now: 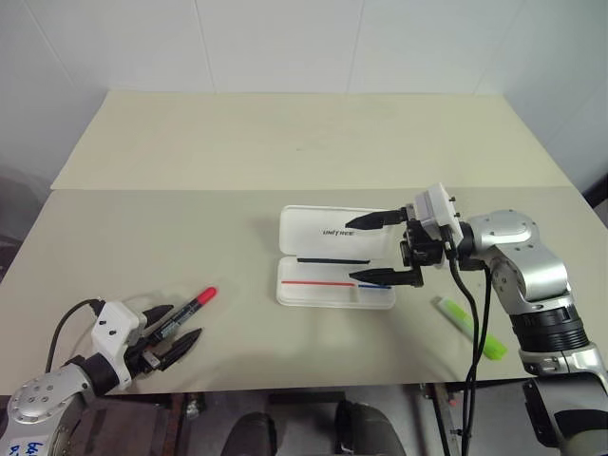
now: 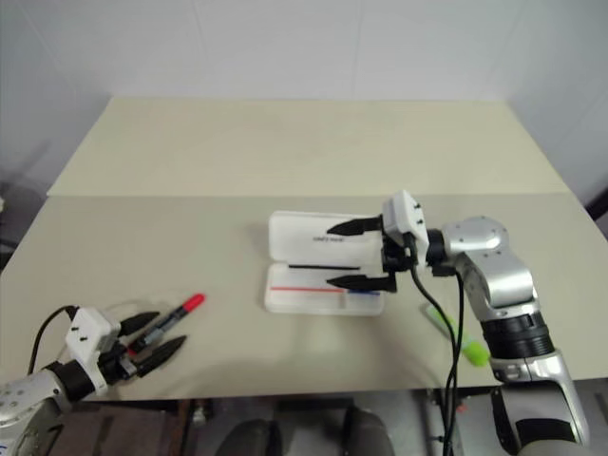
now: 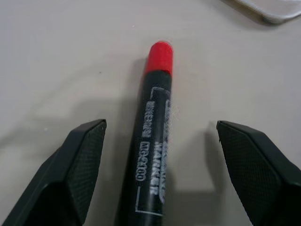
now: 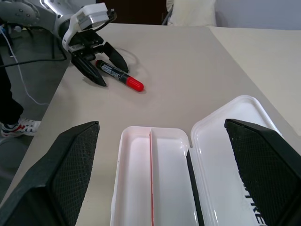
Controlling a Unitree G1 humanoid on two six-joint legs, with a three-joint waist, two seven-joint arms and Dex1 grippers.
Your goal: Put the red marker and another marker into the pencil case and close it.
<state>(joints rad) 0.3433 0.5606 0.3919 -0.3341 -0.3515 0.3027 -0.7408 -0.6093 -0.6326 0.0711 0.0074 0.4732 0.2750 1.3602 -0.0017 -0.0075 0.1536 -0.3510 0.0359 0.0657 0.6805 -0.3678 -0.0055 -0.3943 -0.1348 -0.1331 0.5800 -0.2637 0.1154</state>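
Note:
The left gripper's fingers reach down beside the black body of the red marker, behind the red cap, so the left gripper should close. Closing now would hold the red marker point(image 1: 187, 313).
The red marker point(image 1: 187, 313) lies on the table at the near left, its red cap pointing away from me. My left gripper point(image 1: 174, 330) is low at the table with its fingers open on either side of the marker's black barrel point(image 3: 153, 146), not closed on it. The white pencil case point(image 1: 313, 226) lies open in the middle, lid flat behind the tray point(image 4: 137, 188). My right gripper point(image 1: 367, 250) hovers open over the case's right half, holding nothing. The lime-green marker point(image 1: 472, 329) lies to the right of the case, near the front edge.
A black cable point(image 1: 478, 323) hangs from my right arm across the green marker. A second table point(image 1: 304, 133) adjoins behind, with a seam between the two tops. The front table edge point(image 1: 285, 389) runs close to my left gripper.

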